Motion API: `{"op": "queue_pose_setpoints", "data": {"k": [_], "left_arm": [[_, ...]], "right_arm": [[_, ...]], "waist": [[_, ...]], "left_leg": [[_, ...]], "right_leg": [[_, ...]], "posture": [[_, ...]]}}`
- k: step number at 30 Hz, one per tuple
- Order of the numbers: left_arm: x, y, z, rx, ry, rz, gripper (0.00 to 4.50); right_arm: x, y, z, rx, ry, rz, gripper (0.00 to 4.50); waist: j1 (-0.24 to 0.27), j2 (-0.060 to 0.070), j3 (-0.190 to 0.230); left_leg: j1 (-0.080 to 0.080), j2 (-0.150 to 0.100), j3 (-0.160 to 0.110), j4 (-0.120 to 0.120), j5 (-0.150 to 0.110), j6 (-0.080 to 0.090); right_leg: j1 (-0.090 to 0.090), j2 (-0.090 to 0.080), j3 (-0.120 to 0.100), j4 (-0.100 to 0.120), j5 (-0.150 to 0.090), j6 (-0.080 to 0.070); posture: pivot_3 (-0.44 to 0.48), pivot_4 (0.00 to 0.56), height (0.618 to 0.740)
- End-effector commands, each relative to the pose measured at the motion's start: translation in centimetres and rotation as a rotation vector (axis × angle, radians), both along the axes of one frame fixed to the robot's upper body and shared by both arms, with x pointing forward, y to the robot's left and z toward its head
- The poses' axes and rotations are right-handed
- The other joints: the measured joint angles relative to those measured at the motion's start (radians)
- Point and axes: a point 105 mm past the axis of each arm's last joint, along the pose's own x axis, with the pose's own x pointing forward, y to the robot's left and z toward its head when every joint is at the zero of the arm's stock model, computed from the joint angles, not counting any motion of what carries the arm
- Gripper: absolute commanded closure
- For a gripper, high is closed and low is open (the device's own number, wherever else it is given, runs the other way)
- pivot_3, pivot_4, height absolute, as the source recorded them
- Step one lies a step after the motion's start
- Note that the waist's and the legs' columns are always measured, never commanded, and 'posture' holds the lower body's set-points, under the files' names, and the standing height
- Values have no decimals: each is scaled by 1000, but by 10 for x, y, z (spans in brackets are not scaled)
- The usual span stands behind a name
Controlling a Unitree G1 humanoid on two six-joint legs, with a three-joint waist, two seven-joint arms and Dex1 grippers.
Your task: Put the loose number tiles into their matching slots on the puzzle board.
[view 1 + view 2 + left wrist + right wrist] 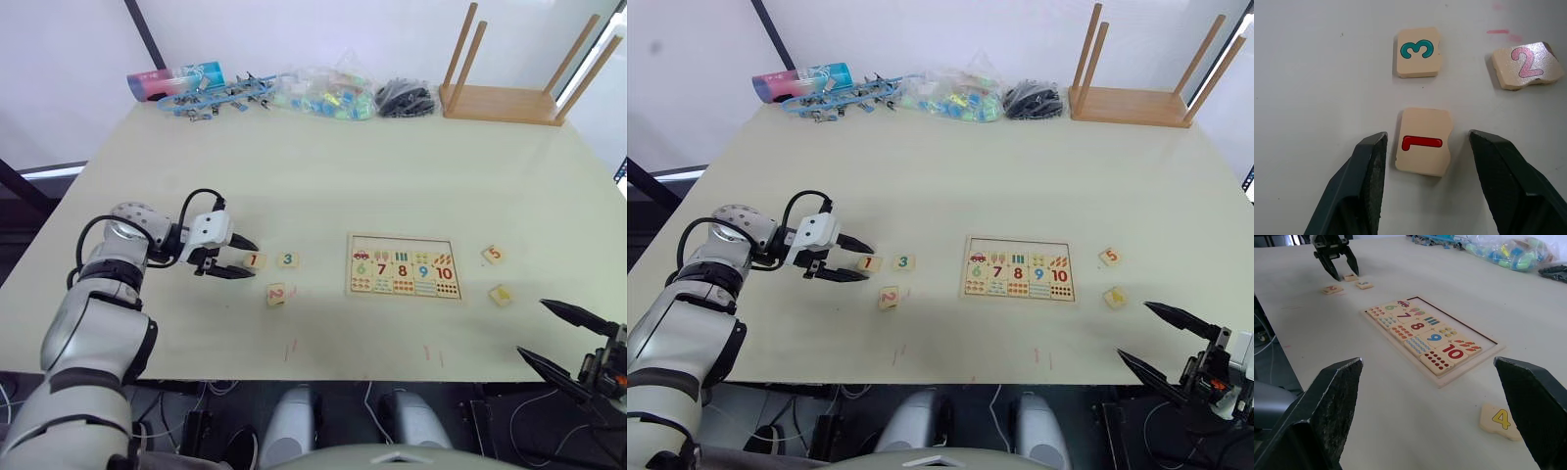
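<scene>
My left gripper will next grab the tile by its straight and wavy edges to fill the red 1 tile's slot on the puzzle board.
The puzzle board (pixel 402 243) lies flat right of the table's centre, its upper row of slots (pixel 1449 322) bare above printed digits 6 to 10. Three loose number tiles lie left of it: the red 1 (pixel 1423 142), the 3 (pixel 1419 52) and the 2 (pixel 1527 65). The 5 (pixel 493 255) and the yellow 4 (pixel 1500 420) lie to the board's right. My left gripper (pixel 252 260) is open, low over the table, one finger on each side of the 1 tile with gaps on both sides. My right gripper (pixel 531 326) hangs open over the table's front right part.
Along the far edge stand an upturned wooden stool (pixel 509 98), a black bundle (pixel 404 98), a clear bag of coloured pieces (pixel 323 93), blue tools (pixel 220 96) and a pink and blue tube (pixel 171 80). Small red marks dot the table's front edge.
</scene>
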Motion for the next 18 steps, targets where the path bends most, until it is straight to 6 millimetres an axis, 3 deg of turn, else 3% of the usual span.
{"op": "queue_pose_setpoints", "data": {"k": [1,3,11,18], "left_arm": [[-5,4,-4,17,35,-4,3242],[-5,5,-4,9,33,3,3532],[-2,5,1,-65,23,50,3532],[10,0,27,-208,-5,118,3532]], "right_arm": [[0,0,5,-15,-19,5,0],[0,0,5,-15,-19,4,0],[2,2,8,1,-39,-3,0],[5,2,12,15,-63,-18,0]], "waist": [[0,0,0],[0,0,0],[-1,0,0],[0,-1,0]], "left_leg": [[0,0,0,0,0,0],[0,0,0,0,0,0],[0,0,0,1,0,0],[-1,0,-1,1,0,0]], "right_leg": [[0,0,0,0,0,0],[0,0,0,0,0,0],[0,0,0,1,0,0],[0,0,-1,1,0,0]], "posture": [[0,150,737],[0,150,737],[0,150,737],[0,150,737]]}}
